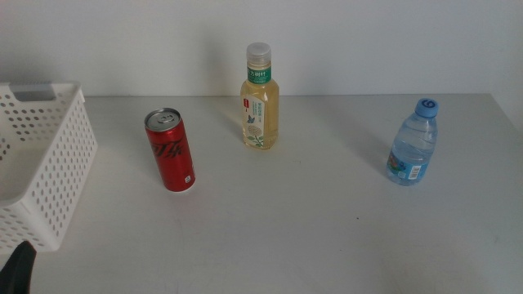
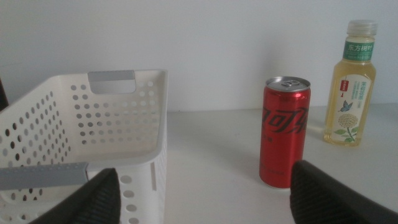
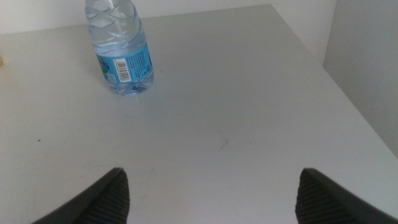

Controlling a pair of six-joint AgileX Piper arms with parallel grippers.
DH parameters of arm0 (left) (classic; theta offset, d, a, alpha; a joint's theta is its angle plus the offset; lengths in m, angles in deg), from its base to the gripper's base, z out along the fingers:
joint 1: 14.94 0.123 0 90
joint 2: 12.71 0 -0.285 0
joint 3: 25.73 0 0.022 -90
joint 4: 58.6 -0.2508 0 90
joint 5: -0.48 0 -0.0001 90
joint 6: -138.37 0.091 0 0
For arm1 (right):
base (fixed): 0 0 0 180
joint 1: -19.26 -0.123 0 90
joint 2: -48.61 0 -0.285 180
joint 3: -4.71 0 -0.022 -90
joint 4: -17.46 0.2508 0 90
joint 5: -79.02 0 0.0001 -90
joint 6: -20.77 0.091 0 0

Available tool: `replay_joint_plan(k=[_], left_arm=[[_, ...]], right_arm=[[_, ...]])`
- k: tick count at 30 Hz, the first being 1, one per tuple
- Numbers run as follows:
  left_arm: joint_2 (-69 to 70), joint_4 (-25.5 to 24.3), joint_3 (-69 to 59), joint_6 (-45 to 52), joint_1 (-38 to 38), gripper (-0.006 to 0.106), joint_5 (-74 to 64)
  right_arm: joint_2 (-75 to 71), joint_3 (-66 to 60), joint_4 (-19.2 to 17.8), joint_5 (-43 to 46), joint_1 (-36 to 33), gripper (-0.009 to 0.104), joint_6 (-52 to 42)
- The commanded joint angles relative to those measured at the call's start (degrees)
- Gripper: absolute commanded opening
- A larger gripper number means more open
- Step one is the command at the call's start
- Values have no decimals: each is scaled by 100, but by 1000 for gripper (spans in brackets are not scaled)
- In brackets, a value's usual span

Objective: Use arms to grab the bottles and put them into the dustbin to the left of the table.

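Observation:
The red cola can should go into the white perforated dustbin (image 1: 41,163), so my left gripper should grab it by its round printed body (image 1: 171,153) next.
Two bottles and a can stand upright on the table (image 1: 327,229). The red cola can (image 1: 170,151) is on the left, the yellowish tea bottle (image 1: 261,102) at the back middle, and the blue-capped water bottle (image 1: 413,145) on the right. The white perforated basket (image 1: 41,163) sits at the left edge. My left gripper (image 2: 205,174) is open and empty, low at the near left corner (image 1: 18,269), facing the basket (image 2: 93,124), the can (image 2: 284,134) and the tea bottle (image 2: 354,84). My right gripper (image 3: 212,177) is open and empty, short of the water bottle (image 3: 124,53); it is out of the middle view.
A white wall runs behind the table. The table's right edge (image 3: 348,93) is well away from the water bottle, with bare tabletop between. Bare tabletop lies between the bottles and the near edge.

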Motion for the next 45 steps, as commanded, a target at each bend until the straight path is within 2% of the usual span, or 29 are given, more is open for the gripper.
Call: replay_joint_plan(k=[1, 6, 13, 20, 28, 33, 45], left_arm=[[-69, 18, -6, -69, 3, 93, 569], [-749, 18, -6, -69, -147, 93, 1277], [-2592, 13, -6, 3, -703, 93, 2777], [-4888, 59, -6, 253, -1168, 93, 5106], [-7435, 207, -13, 386, -1194, 93, 7897], [-8168, 208, -22, 119, -1194, 93, 7960], [-8205, 162, -16, 24, -1194, 93, 7960]], right_arm=[[-121, 12, -96, 400, -20, 71, -53], [-121, 12, -96, 400, -20, 71, -53], [-121, 12, -96, 400, -20, 71, -53], [-121, 12, -96, 400, -20, 71, -53], [-121, 12, -96, 400, -20, 71, -53], [-121, 12, -96, 400, -20, 71, -53], [-121, 12, -96, 400, -20, 71, -53]])
